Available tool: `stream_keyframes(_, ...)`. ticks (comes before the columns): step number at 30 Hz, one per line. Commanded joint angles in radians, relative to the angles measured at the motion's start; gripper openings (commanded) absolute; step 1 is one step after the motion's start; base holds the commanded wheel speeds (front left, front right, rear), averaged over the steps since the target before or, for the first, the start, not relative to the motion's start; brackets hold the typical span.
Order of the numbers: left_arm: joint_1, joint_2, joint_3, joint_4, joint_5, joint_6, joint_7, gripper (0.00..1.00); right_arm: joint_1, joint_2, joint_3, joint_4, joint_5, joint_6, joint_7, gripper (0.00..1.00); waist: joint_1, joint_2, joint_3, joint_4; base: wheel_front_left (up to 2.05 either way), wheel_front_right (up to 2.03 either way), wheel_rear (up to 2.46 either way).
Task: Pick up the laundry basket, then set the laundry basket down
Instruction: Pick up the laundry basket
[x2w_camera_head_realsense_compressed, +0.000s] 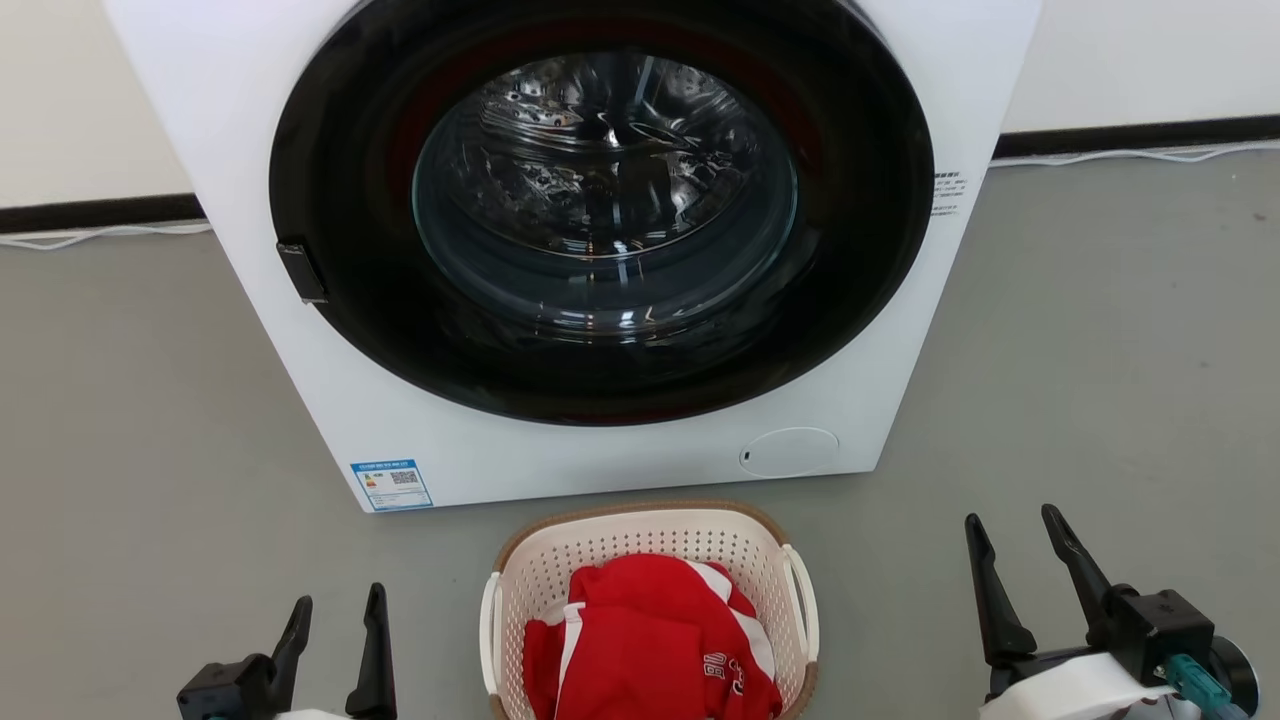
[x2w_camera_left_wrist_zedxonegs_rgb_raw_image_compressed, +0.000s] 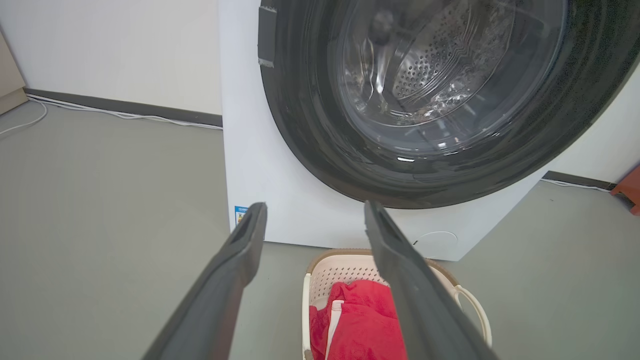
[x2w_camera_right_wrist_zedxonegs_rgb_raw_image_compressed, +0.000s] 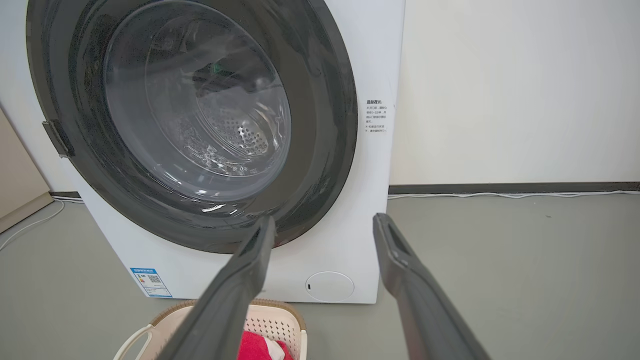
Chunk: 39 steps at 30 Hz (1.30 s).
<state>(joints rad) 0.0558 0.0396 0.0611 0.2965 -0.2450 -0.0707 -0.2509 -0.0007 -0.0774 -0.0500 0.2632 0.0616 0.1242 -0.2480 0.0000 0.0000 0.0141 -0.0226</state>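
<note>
My left gripper grips the laundry basket by the narrow white handle away from the lettering (x2w_camera_head_realsense_compressed: 489, 632) next, since its perforated body (x2w_camera_head_realsense_compressed: 636, 542) is wider than my fingers' reach.
The cream-white laundry basket (x2w_camera_head_realsense_compressed: 640, 545) with a brown rim and white side handles stands on the grey floor just in front of the washer, holding a red and white garment (x2w_camera_head_realsense_compressed: 650, 640). My left gripper (x2w_camera_head_realsense_compressed: 337, 600) is open at the basket's left, apart from it. Open too, my right gripper (x2w_camera_head_realsense_compressed: 1010, 520) hangs off the basket's right side, clear of it. The basket (x2w_camera_left_wrist_zedxonegs_rgb_raw_image_compressed: 340, 267) lies low between and behind the fingers in the left wrist view, and at the bottom left in the right wrist view as the basket (x2w_camera_right_wrist_zedxonegs_rgb_raw_image_compressed: 272, 320).
A white front-loading washer (x2w_camera_head_realsense_compressed: 600, 450) with a large dark round door (x2w_camera_head_realsense_compressed: 600, 210) rises directly behind the basket. Grey floor (x2w_camera_head_realsense_compressed: 1100, 400) spreads to both sides. A dark skirting and white cable (x2w_camera_head_realsense_compressed: 100, 232) run along the back wall. An orange-red object (x2w_camera_left_wrist_zedxonegs_rgb_raw_image_compressed: 631, 189) sits at far right.
</note>
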Motion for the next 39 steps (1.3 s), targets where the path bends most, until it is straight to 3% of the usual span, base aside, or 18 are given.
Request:
stream_keyframes(1,-0.053,0.011,0.028,-0.017,0.003,-0.001,-0.011,1.00,-0.040,-0.006,0.020,-0.012,-0.007,0.007,-0.014,1.00,0.0000,0.0000,0.021,0.001,0.00,0.00,0.00)
stream_keyframes(8,-0.119,0.011,0.029,0.009,0.001,-0.014,-0.011,1.00,-0.123,-0.001,0.023,0.059,-0.014,0.007,-0.014,1.00,0.0000,0.0000,0.099,0.000,0.00,0.00,0.00)
stream_keyframes(15,-0.221,0.011,0.017,0.119,-0.003,-0.029,-0.011,1.00,-0.234,0.005,0.024,0.183,-0.030,0.007,-0.014,1.00,0.0000,0.0000,0.192,0.003,0.00,0.00,0.00)
stream_keyframes(28,-0.505,0.011,-0.056,0.485,-0.019,-0.050,-0.011,1.00,-0.495,0.016,0.045,0.536,-0.061,0.007,-0.014,1.00,0.0000,0.0000,0.416,0.019,0.00,0.00,0.00)
stream_keyframes(39,-0.683,0.014,-0.091,0.664,-0.018,-0.057,-0.011,1.00,-0.643,0.024,0.051,0.667,-0.095,0.007,-0.014,1.00,0.0000,0.0000,0.582,0.023,0.00,0.00,0.00)
